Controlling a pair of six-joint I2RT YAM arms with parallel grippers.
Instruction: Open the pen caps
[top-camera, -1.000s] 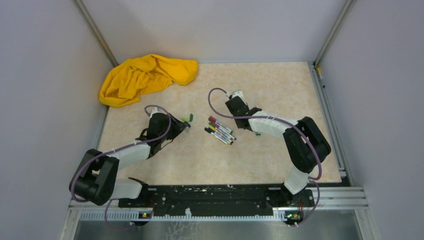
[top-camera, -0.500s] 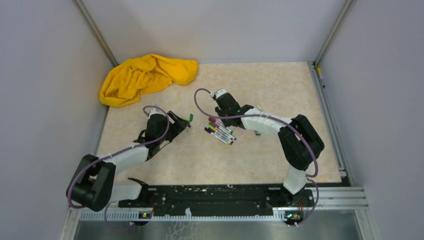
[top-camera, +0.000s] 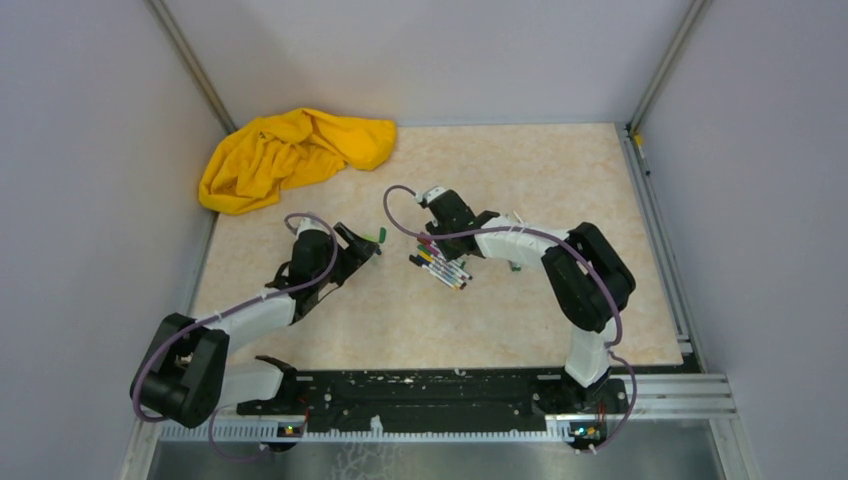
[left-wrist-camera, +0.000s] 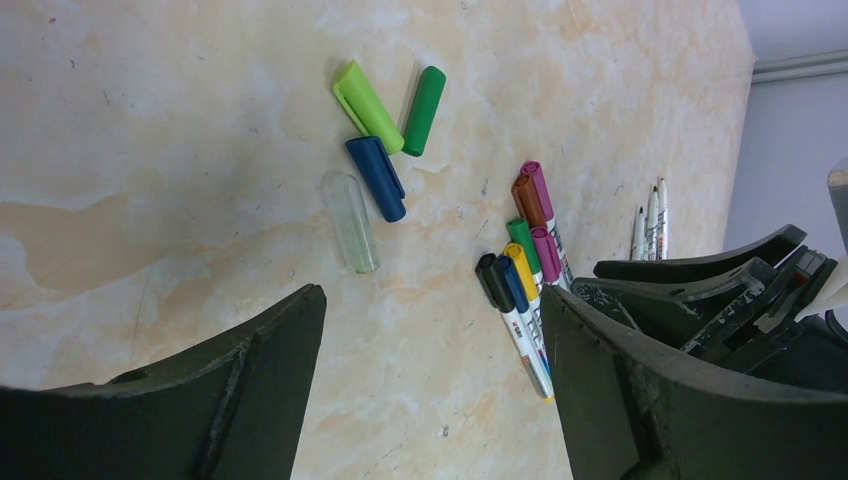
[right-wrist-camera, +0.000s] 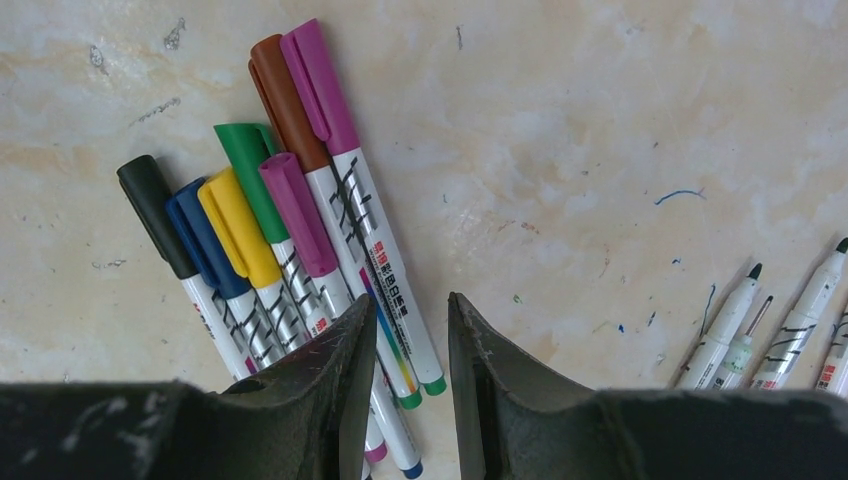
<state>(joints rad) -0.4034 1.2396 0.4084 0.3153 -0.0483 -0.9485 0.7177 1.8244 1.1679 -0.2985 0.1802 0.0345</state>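
I should next grab the outermost purple-capped pen by its white body with my right gripper, so my left gripper can open the free purple cap.
Several capped pens lie bunched together, with caps in black, blue, yellow, green, purple and brown; they also show in the top view and the left wrist view. My right gripper hovers just over their barrels, jaws a narrow gap apart and holding nothing; it shows in the top view. Loose caps lie apart: light green, green, blue and clear. My left gripper is wide open and empty near them. Uncapped pens lie to the right.
A crumpled yellow cloth lies at the back left of the table. Grey walls and metal rails close in the table on three sides. The right gripper's dark body shows at the right of the left wrist view.
My right arm has swung left and down onto the bunch of capped pens. My left arm has shifted slightly, its gripper staying by the loose caps.
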